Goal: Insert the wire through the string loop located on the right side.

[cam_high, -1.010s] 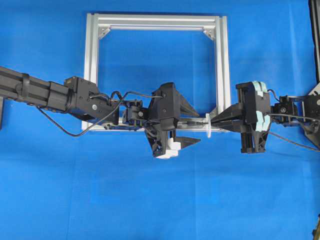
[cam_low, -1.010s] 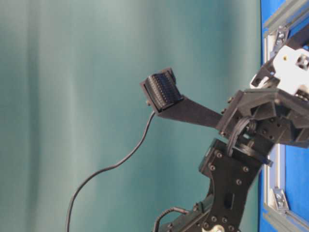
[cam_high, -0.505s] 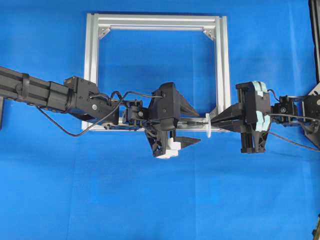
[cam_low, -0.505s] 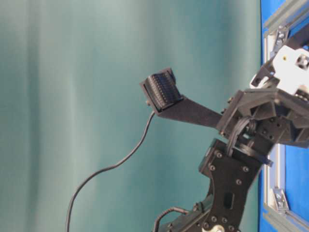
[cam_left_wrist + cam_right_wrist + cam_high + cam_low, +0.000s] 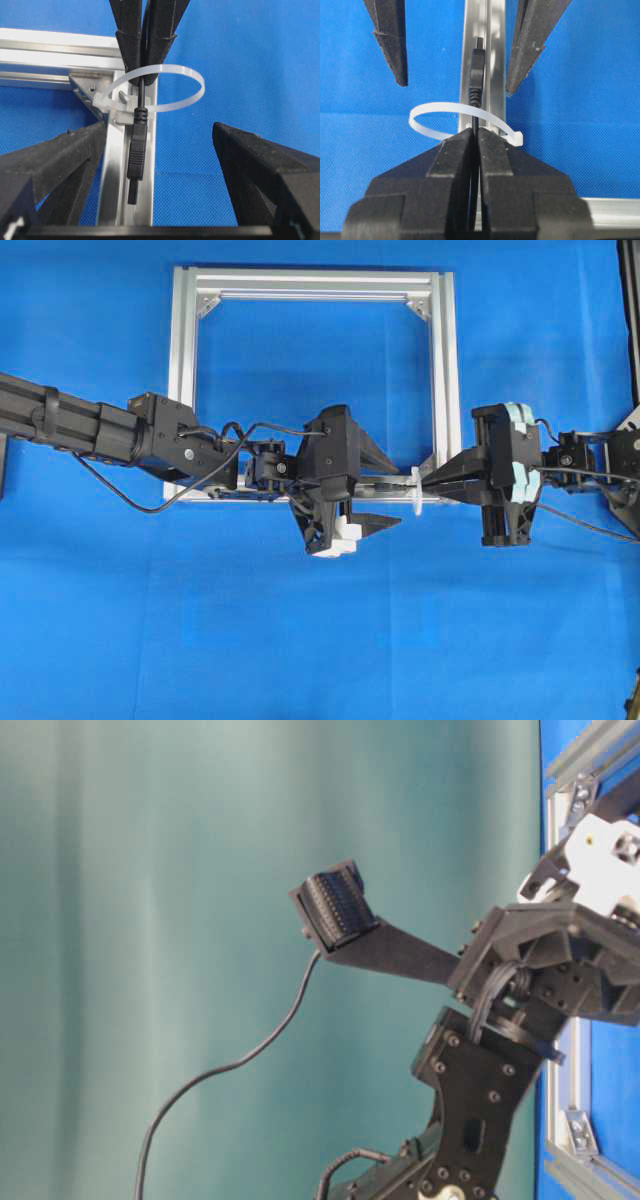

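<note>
The white loop and my right gripper crowd the thin wire, so I should grab the wire by its dark plug [image 5: 137, 152] next with my left gripper.
The wire [image 5: 136, 150] is a thin black cable with a slim plug, lying along the silver frame's [image 5: 186, 380] front bar. The string loop [image 5: 192, 75] is a white hoop tied at the frame's front right corner [image 5: 416, 490]. The wire runs through the hoop, and its plug [image 5: 476, 70] sits on the far side from my right gripper. My right gripper [image 5: 476, 131] is shut on the wire just behind the loop [image 5: 435, 112] and reaches in from the right [image 5: 426, 483]. My left gripper [image 5: 159, 127] stands open, one finger on each side of the plug without touching it [image 5: 397, 492].
The frame's corner bracket [image 5: 87, 85] sits right beside the loop. Blue cloth [image 5: 320, 640] covers the table all around. In the table-level view a black ribbed wrist camera sits on its mount, with a cable [image 5: 230, 1065] hanging from it.
</note>
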Motion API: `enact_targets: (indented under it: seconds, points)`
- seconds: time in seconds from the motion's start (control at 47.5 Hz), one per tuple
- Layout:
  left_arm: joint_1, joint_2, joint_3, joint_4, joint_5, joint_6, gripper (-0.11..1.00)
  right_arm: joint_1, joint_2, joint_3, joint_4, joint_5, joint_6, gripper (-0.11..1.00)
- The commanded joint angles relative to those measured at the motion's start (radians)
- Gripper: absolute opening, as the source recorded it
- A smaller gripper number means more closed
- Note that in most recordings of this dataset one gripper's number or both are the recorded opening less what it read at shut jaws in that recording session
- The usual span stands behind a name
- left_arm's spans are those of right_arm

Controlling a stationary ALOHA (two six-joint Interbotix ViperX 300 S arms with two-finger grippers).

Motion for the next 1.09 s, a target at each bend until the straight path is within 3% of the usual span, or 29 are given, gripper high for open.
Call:
enact_targets:
  seconds: [0.0,0.084,0.147,0.316,0.379,0.905,0.989,1.073]
  points:
    - [-0.003,-0.021,-0.02,0.002,-0.003,0.002,0.82,0.0,-0.005,-0.017,-0.002,-0.009,-0.002,-0.04]
    - [-0.003,-0.021,-0.025,0.002,0.021,-0.003,0.78,0.0,-0.006,-0.017,-0.002,-0.009,-0.002,-0.04]
    - [-0.003,-0.02,-0.035,0.002,0.044,-0.005,0.7,0.002,-0.005,-0.015,-0.002,-0.009,-0.002,-0.04]
    - [-0.003,-0.014,-0.06,0.002,0.067,-0.005,0.21,0.0,-0.006,-0.017,-0.002,-0.011,-0.002,-0.04]
    - [-0.003,-0.012,-0.064,0.002,0.067,-0.003,0.08,0.002,-0.006,-0.017,-0.002,-0.009,-0.002,-0.04]
    - [-0.003,-0.014,-0.061,0.002,0.067,-0.002,0.08,0.002,-0.006,-0.015,-0.008,-0.008,0.003,-0.03]
    - [-0.003,-0.012,-0.061,0.003,0.067,-0.002,0.08,0.002,-0.006,-0.017,-0.005,-0.006,0.005,0.07]
    - [-0.003,-0.014,-0.06,0.003,0.067,-0.002,0.08,0.002,-0.006,-0.017,-0.003,-0.006,0.008,0.26]
